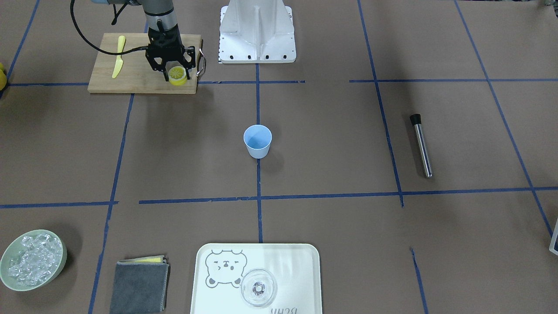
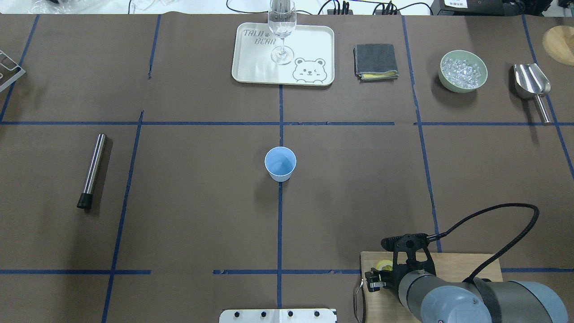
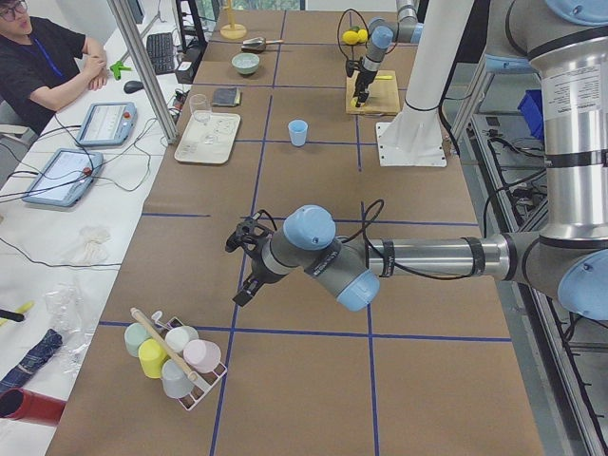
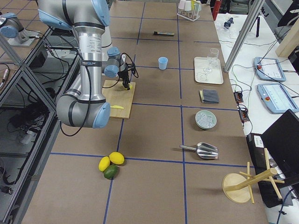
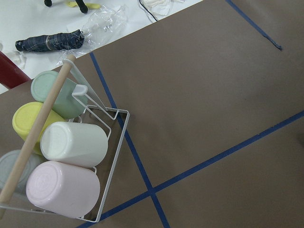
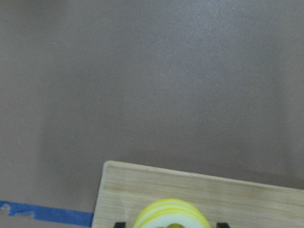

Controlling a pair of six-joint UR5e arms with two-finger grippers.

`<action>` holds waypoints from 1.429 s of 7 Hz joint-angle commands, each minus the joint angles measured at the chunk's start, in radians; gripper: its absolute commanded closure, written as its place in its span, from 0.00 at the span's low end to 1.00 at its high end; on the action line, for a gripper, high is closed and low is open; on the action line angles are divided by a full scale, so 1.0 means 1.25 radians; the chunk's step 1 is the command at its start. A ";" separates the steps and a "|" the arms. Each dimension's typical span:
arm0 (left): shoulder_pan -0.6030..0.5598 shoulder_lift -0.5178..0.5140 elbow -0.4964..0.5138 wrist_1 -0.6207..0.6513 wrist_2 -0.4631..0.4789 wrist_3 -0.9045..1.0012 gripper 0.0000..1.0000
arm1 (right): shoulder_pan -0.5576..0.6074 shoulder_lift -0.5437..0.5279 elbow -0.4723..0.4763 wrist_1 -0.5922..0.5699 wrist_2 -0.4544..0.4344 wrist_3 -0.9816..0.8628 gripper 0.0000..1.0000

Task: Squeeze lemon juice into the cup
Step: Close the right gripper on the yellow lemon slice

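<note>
I will grab the lemon by its yellow rind sides with my right gripper next, because the lemon's cut side (image 1: 177, 72) shows wet pulp on top.
The lemon (image 1: 178, 75), a stack of yellow slices with their cut faces up, lies on the front corner of a wooden cutting board (image 1: 130, 74). My right gripper (image 1: 177, 79) is lowered over it, open, with one finger on each side of the lemon. The right wrist view shows the lemon (image 6: 171, 216) between the two fingertips with small gaps. The light-blue cup (image 1: 257, 141) stands upright and empty at the table's middle, well away from the board. My left gripper (image 3: 239, 271) hovers over the far left end of the table; I cannot tell if it is open or shut.
A yellow plastic knife (image 1: 118, 56) lies on the board. A steel rod (image 1: 421, 145) lies on the robot's left side. A tray (image 1: 296, 266) with a clear glass (image 1: 258, 288), a grey cloth (image 1: 139, 285) and a bowl of ice (image 1: 32, 259) line the far edge. A cup rack (image 5: 71, 156) sits below my left wrist.
</note>
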 commanded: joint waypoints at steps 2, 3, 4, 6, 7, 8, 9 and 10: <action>0.000 0.000 -0.001 0.000 -0.001 0.000 0.00 | 0.002 0.000 0.003 0.000 0.001 0.000 0.38; 0.000 0.000 -0.001 0.000 0.000 0.000 0.00 | 0.002 0.000 0.005 0.000 0.003 0.000 0.40; 0.000 0.001 -0.002 0.000 -0.001 0.000 0.00 | 0.003 0.000 0.005 0.000 0.003 0.000 0.43; 0.000 0.000 -0.002 0.000 -0.001 0.000 0.00 | 0.004 -0.002 0.014 0.000 0.004 0.000 0.43; 0.000 0.000 -0.002 0.000 -0.001 0.000 0.00 | 0.005 -0.004 0.030 -0.004 0.006 -0.001 0.43; 0.000 0.000 -0.002 0.000 0.000 0.000 0.00 | 0.008 -0.011 0.059 -0.007 0.010 -0.001 0.43; 0.000 0.000 -0.002 0.000 -0.001 0.000 0.00 | 0.029 -0.016 0.073 -0.009 0.030 -0.003 0.43; 0.000 0.000 -0.002 0.000 -0.001 0.000 0.00 | 0.062 -0.016 0.074 -0.009 0.063 -0.009 0.43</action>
